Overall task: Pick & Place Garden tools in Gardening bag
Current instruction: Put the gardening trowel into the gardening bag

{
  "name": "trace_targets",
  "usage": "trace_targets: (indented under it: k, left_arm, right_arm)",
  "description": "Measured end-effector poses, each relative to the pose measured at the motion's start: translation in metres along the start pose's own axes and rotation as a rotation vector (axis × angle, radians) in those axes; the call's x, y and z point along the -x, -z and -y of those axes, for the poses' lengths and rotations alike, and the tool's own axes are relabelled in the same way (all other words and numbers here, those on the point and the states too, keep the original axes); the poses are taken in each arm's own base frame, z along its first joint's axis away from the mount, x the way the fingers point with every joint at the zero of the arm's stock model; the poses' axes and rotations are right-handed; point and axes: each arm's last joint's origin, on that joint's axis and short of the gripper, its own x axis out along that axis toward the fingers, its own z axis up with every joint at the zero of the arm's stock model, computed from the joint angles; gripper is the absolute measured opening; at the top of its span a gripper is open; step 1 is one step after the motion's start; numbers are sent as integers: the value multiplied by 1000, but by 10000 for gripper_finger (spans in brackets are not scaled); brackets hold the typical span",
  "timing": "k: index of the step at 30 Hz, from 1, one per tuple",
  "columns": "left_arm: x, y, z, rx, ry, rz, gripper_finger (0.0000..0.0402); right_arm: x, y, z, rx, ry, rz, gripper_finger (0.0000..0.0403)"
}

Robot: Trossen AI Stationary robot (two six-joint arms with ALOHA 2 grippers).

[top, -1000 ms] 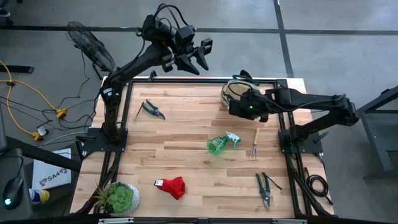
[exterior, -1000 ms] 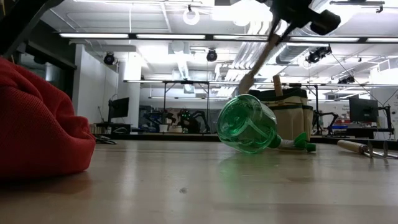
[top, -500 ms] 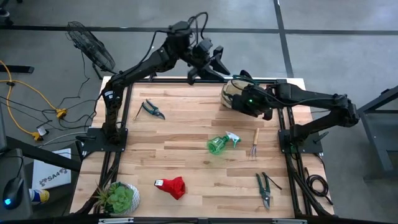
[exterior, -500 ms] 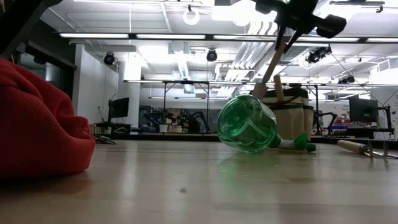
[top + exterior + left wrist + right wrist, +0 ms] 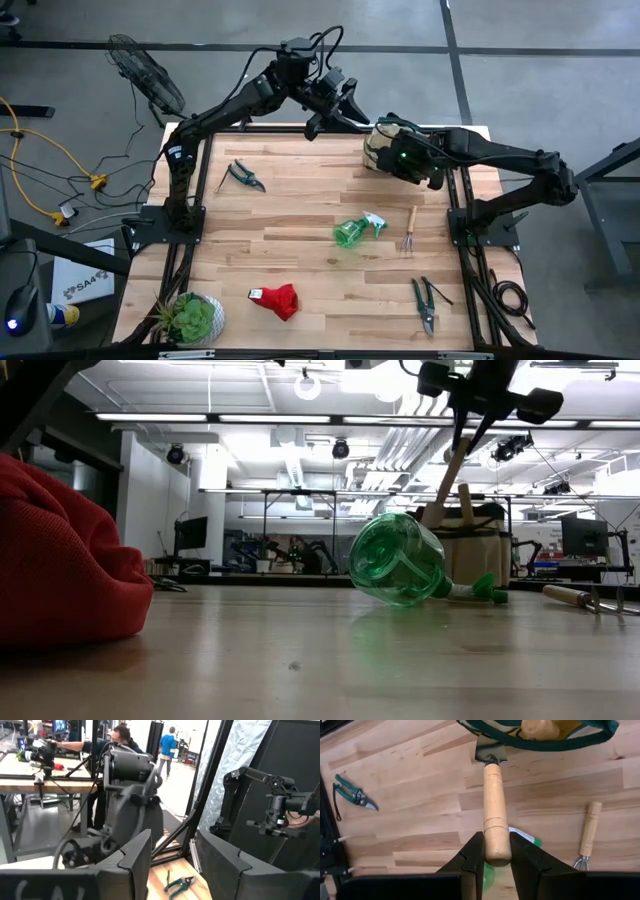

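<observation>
The trowel's metal blade [image 5: 490,754] is outside the bag's green rim [image 5: 540,742] and the trowel's handle is tilted, so it's too early to let go. My right gripper must keep holding the trowel and should move about 6 cm across, toward the bag, first.
My right gripper [image 5: 408,160] is beside the tan, green-trimmed gardening bag [image 5: 380,148] at the table's far right and is shut on a wooden-handled trowel [image 5: 495,805]. The trowel's metal blade [image 5: 490,754] is at the bag's green rim [image 5: 540,742]. Another wooden handle [image 5: 537,727] stands in the bag. My left gripper [image 5: 335,100] is open and empty, above the far edge just left of the bag. On the table lie the green spray bottle [image 5: 355,230], the fork [image 5: 410,230], dark shears [image 5: 245,177], green-handled shears [image 5: 425,302] and the red glove [image 5: 277,300]. My right gripper pinches the trowel's wooden handle near its free end [image 5: 497,851] between its two fingers. The trowel runs on forward from the fingers and slants down [image 5: 452,475] from above toward the bag. It is lifted clear of the table, its blade end at the bag's mouth.
A green potted plant [image 5: 190,318] stands at the near left corner. A black frame runs round the table. People and other work tables show in the room beyond, in the left wrist view.
My right gripper has carried the trowel toward the far right, close to the bag, and the trowel's blade end has gone down to the bag's rim. My left gripper has moved right and a little down toward the bag, staying open.
</observation>
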Motion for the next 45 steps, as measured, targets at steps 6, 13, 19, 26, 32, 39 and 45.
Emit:
trace_targets:
  k: [6, 13, 19, 26, 32, 39, 45]
  left_arm:
    - [0, 2, 0, 25, -2, -15, 154]
    - [0, 5, 0, 54, 5, -30, 154]
    - [0, 7, 0, 96, 8, -43, 154]
    - [0, 9, 0, 138, 12, -57, 154]
    - [0, 9, 1, 154, 50, -62, 154]
    - [0, 10, 1, 183, 50, -67, 154]
    - [0, 14, 1, 225, 48, -90, 154]
  right_arm:
    - [-1, -8, 1, -30, 9, 6, 62]
    - [-2, -22, 3, -51, 19, 5, 65]
    - [-3, -33, 5, -75, 24, -5, 64]
    - [-3, -50, 8, -91, 27, -3, 66]
    - [-3, -64, 12, -96, 19, -28, 69]
    - [-2, -83, 18, -104, 10, -33, 72]
    - [-1, -99, 25, -117, -18, -78, 73]
